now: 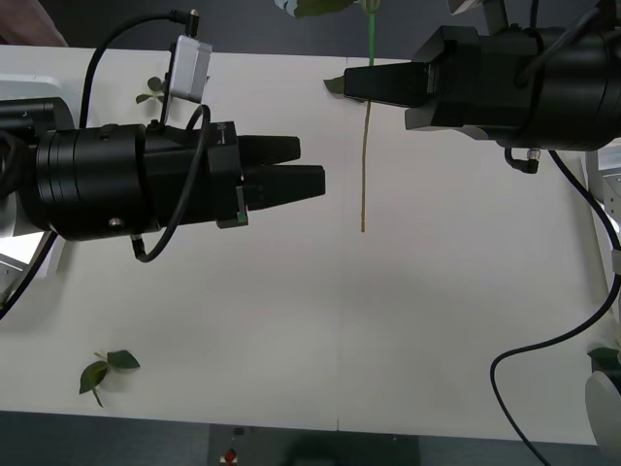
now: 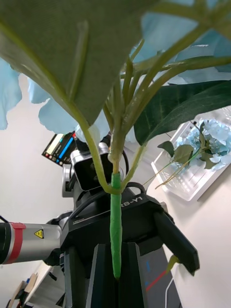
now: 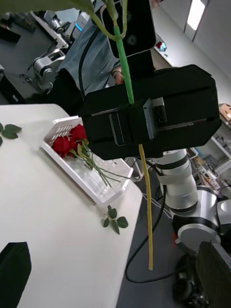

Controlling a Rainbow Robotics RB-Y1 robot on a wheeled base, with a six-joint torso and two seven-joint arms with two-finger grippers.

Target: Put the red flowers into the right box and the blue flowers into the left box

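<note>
I need to grab the blue flower's stem next with my left gripper by its bare lower length (image 1: 364, 189) (image 3: 149, 210), because the fingers of my right gripper cover the stem below the leaves.
My right gripper (image 1: 355, 83) is at the far middle of the table, pointing left, shut on the long stem of a blue flower (image 1: 365, 165). The stem hangs straight down, its tip well above the table. In the right wrist view, the pale blue petals and big leaves (image 2: 144, 57) spread above the pinched stem. The left wrist view faces the right gripper (image 3: 132, 124), with the red flowers (image 3: 67, 140) lying in the right box (image 3: 107, 191) behind it. More blue flowers (image 2: 211, 132) lie in the left box (image 2: 192, 185). My left gripper (image 1: 310, 165) hovers open left of the stem, empty.
Loose green leaf sprigs lie on the white table: one near the front left edge (image 1: 105, 369), one at the far left (image 1: 150, 92), one beside the right box (image 3: 115, 222). A black cable (image 1: 543, 359) loops over the right side.
</note>
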